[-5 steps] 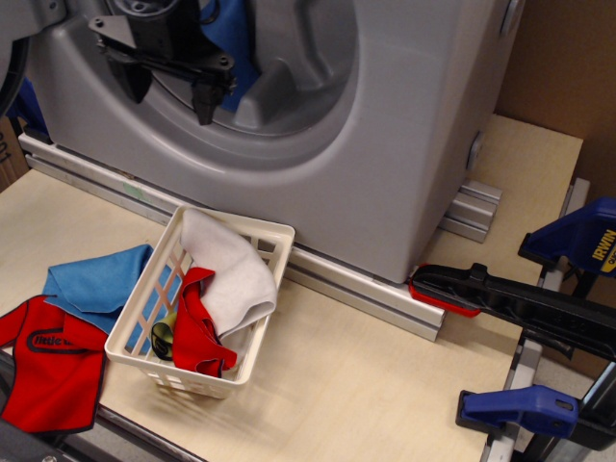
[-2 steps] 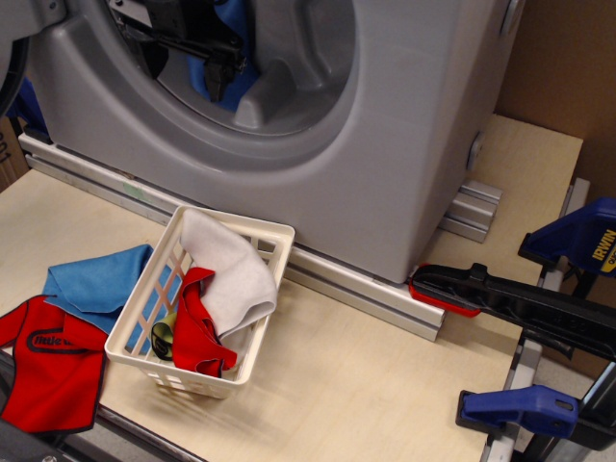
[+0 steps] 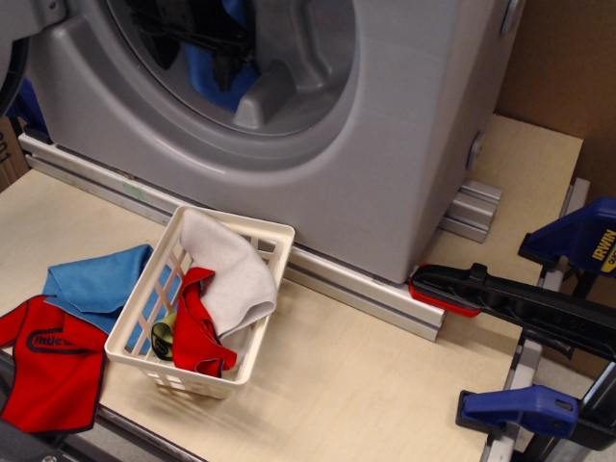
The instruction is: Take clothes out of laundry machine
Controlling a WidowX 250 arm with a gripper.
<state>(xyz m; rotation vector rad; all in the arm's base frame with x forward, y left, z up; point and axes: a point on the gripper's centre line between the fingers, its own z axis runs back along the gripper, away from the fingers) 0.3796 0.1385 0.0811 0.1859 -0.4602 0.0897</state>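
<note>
My gripper is going to take the medium-blue cloth out of the machine's drum [image 3: 306, 60], so it will next grab that cloth by its middle [image 3: 202, 73].
The light-grey laundry machine [image 3: 404, 144] fills the upper left, its round front opening facing me. Inside the drum a medium-blue cloth [image 3: 207, 87] lies beside the moulded paddle [image 3: 265, 91]. My black gripper [image 3: 195, 60] has reached into the opening, and its upper part is cut off by the frame's top edge. Its two fingers [image 3: 227, 69] stand apart on either side of the top of the blue cloth, so it looks open. I cannot tell whether the fingers touch the cloth.
A white slatted basket [image 3: 274, 231] stands in front of the machine, holding a white cloth [image 3: 231, 274] and a red cloth [image 3: 197, 327]. Another blue cloth [image 3: 96, 284] and a red logo cloth [image 3: 48, 371] lie to its left. Clamps [image 3: 510, 303] crowd the right edge.
My gripper has moved deeper into the drum, from the opening's rim to the blue cloth. Nothing on the table has moved.
</note>
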